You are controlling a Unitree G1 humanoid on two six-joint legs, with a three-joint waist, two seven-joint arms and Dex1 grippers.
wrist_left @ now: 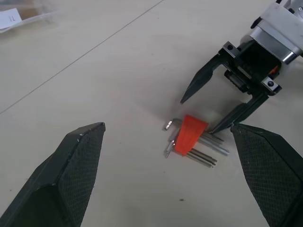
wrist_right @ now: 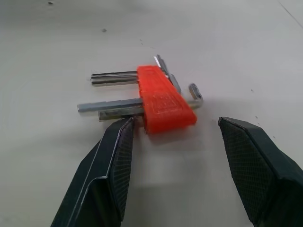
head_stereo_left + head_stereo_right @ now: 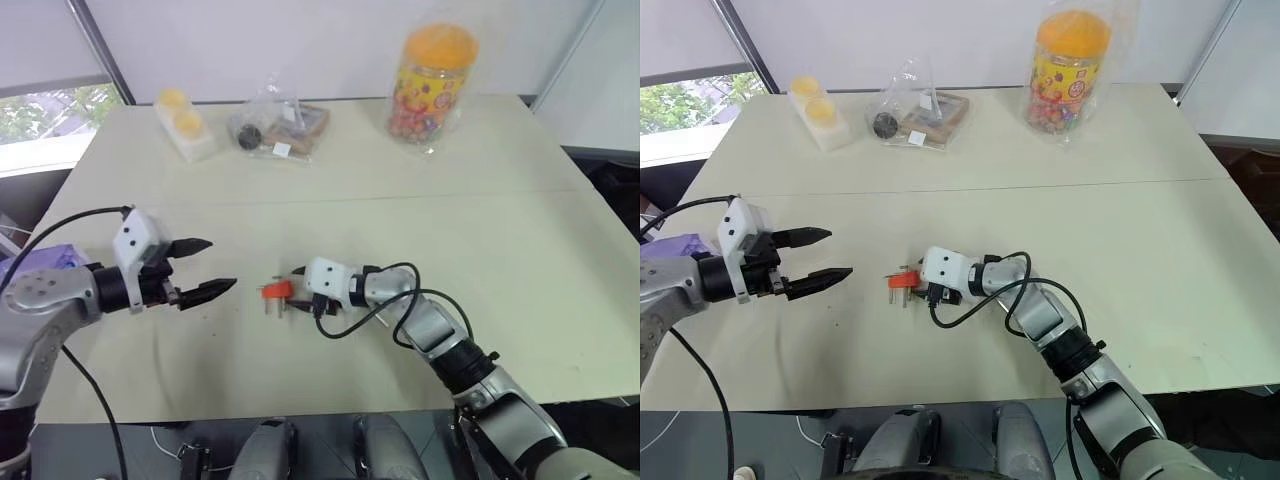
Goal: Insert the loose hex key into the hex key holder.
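Observation:
The left gripper grabs the hex key holder by the flat sides of its orange block [image 3: 277,289] next, since keys stick out along both block edges.
The hex key holder [image 2: 163,101] is a small red-orange block lying flat on the beige table [image 3: 500,250], with a few grey keys [image 2: 111,106] pushed through it. Every key I see passes through the block but the loose hex key, which is partly hidden under my right arm. My right gripper [image 3: 290,290] is low over the table and open, just right of the holder [image 3: 277,290]. One of its fingertips [image 2: 124,126] is at the key shafts beside the block. My left gripper [image 3: 222,264] hovers open a short way left of the holder, holding nothing.
At the back of the table stand a candy jar with an orange lid [image 3: 432,80], a clear plastic bag of small items [image 3: 275,125] and a pack of two yellow cups [image 3: 185,120]. A black cable [image 3: 350,325] loops beside my right wrist.

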